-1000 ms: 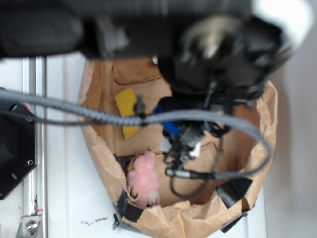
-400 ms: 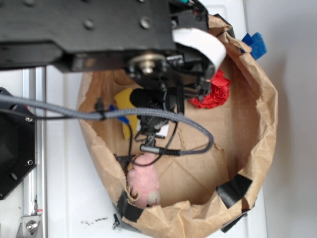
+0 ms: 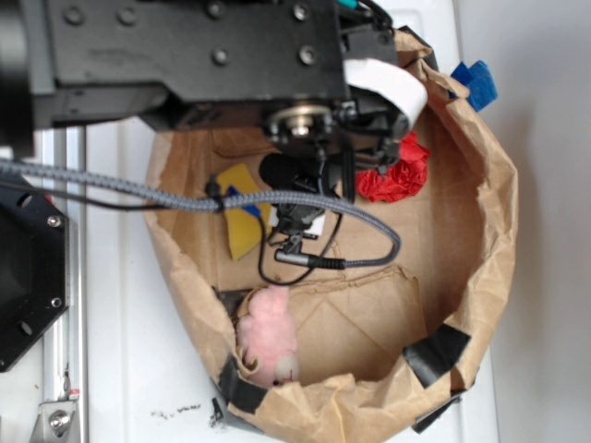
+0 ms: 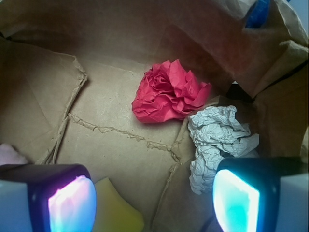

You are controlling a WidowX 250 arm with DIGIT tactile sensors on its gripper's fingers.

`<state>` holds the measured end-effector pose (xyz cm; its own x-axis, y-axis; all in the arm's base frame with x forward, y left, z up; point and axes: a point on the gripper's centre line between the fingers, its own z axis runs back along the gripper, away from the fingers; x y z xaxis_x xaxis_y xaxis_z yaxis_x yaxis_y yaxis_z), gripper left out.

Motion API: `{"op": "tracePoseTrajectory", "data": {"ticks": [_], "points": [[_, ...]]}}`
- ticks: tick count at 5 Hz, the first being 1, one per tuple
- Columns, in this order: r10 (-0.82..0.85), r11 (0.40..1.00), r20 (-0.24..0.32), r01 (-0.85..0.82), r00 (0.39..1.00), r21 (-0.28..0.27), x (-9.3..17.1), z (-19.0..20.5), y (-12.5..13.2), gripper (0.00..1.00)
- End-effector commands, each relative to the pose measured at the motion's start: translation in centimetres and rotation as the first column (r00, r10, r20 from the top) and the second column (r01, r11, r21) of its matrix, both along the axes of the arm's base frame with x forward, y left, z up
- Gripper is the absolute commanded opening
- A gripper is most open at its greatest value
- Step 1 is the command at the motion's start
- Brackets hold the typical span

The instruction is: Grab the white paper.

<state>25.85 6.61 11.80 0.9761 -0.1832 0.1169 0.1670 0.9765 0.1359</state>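
My gripper grabs the crumpled greyish-white wad (image 4: pixel 219 130) by its lower crumpled end (image 4: pixel 205 176) next.
The white paper (image 4: pixel 217 140) is a crumpled greyish-white wad on the floor of the brown paper bag (image 4: pixel 116 101), right of centre in the wrist view, just below and right of the red paper wad (image 4: pixel 169 92). My gripper (image 4: pixel 152 200) is open and empty above the bag floor; its right finger (image 4: pixel 236 200) sits just in front of the wad's lower edge, the left finger (image 4: pixel 70 205) far to the left. In the exterior view the arm hides the white paper; the red wad (image 3: pixel 395 175) shows beside the gripper (image 3: pixel 305 198).
A yellow piece (image 4: pixel 116 208) lies on the bag floor between my fingers and shows in the exterior view (image 3: pixel 242 217). A pink soft toy (image 3: pixel 270 337) lies near the bag's front wall (image 3: pixel 305 411). A blue scrap (image 3: pixel 473 81) hangs outside the rim. A white label (image 3: pixel 392 83) is on the arm.
The arm has swung left and back inside the bag, uncovering the red wad and the bag's right side. The gripper now sits nearer the red wad.
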Motion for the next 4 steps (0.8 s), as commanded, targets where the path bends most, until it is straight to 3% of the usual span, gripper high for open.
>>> {"op": "tracePoseTrajectory", "data": {"ticks": [1, 3, 4], "points": [[0.005, 0.998, 0.045, -0.007, 0.999, 0.057, 0.4, -1.1, 0.4, 1.00], [-0.009, 0.997, 0.028, 0.007, 1.000, 0.072, 0.7, -3.3, -0.8, 1.00], [0.004, 0.996, 0.048, -0.008, 0.999, 0.086, 1.3, -3.0, -0.2, 1.00]]}}
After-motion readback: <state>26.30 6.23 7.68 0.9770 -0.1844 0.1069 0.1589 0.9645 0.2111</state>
